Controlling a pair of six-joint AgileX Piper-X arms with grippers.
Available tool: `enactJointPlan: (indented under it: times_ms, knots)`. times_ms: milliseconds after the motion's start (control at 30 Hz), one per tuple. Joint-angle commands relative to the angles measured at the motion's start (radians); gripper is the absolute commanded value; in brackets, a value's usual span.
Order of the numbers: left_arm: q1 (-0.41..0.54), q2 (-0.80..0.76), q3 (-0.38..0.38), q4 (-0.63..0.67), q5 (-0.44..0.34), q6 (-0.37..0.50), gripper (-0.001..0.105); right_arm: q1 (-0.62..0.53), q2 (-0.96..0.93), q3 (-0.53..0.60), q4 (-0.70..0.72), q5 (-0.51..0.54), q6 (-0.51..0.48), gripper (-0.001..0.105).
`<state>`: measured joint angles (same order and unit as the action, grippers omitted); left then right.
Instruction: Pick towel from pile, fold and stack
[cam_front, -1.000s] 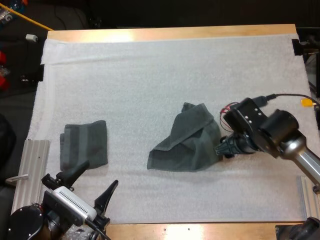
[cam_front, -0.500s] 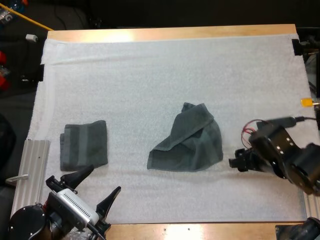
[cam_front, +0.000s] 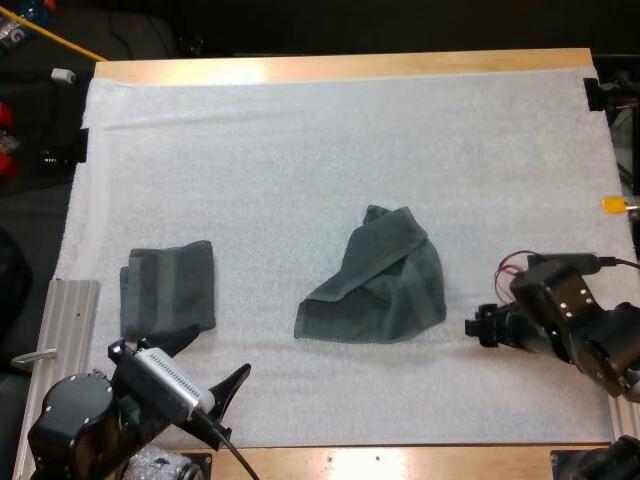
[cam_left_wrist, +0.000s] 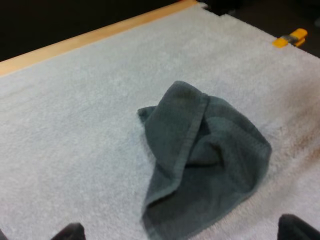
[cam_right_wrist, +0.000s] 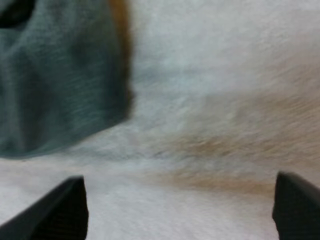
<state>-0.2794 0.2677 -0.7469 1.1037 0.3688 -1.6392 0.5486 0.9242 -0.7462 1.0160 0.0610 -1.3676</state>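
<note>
The crumpled towel (cam_front: 375, 282) needs to be spread flat for folding, so my right gripper needs to grab it by its corner (cam_front: 437, 316) next.
A crumpled dark grey-green towel (cam_front: 375, 282) lies in a loose heap on the white mat (cam_front: 300, 150), a little right of centre. A folded towel (cam_front: 167, 290) lies flat at the mat's left side. My right gripper (cam_front: 480, 328) rests low over the mat just right of the crumpled towel, apart from it. Its fingers are open over bare mat (cam_right_wrist: 200, 125), with the towel's edge (cam_right_wrist: 55, 85) just ahead of one of them. My left gripper (cam_front: 212, 360) hovers at the mat's near edge below the folded towel, open. It faces the crumpled towel (cam_left_wrist: 200, 160) from a distance.
A ribbed metal rail (cam_front: 62, 340) lies along the table's left side and another (cam_front: 615, 395) at the right. The wooden table edge (cam_front: 340, 65) runs along the far side, with dark space beyond.
My right gripper has drawn back to the right, away from the crumpled towel's right edge, and the towel lies still. My left arm has swung slightly right.
</note>
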Motion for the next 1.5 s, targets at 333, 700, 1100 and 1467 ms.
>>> enactJointPlan:
  times_ms: [333, 700, 1100, 1467]
  knots:
    - [-0.005, 0.056, -0.007, -0.008, 0.010, 0.002, 0.071, -0.055, 0.118, 0.122, -0.232, -0.205, 0.021, 0.068]
    - [-0.005, 0.116, -0.007, -0.008, 0.010, 0.002, 0.071, -0.055, 0.330, 0.130, -0.453, -0.285, 0.069, 0.044]
    - [-0.005, 0.208, -0.007, -0.004, 0.010, 0.000, 0.071, -0.055, 0.475, 0.130, -0.567, -0.310, 0.116, 0.040]
    - [-0.005, 0.222, -0.007, 0.029, 0.010, 0.000, 0.071, -0.055, 0.419, 0.124, -0.549, -0.268, 0.113, 0.000]
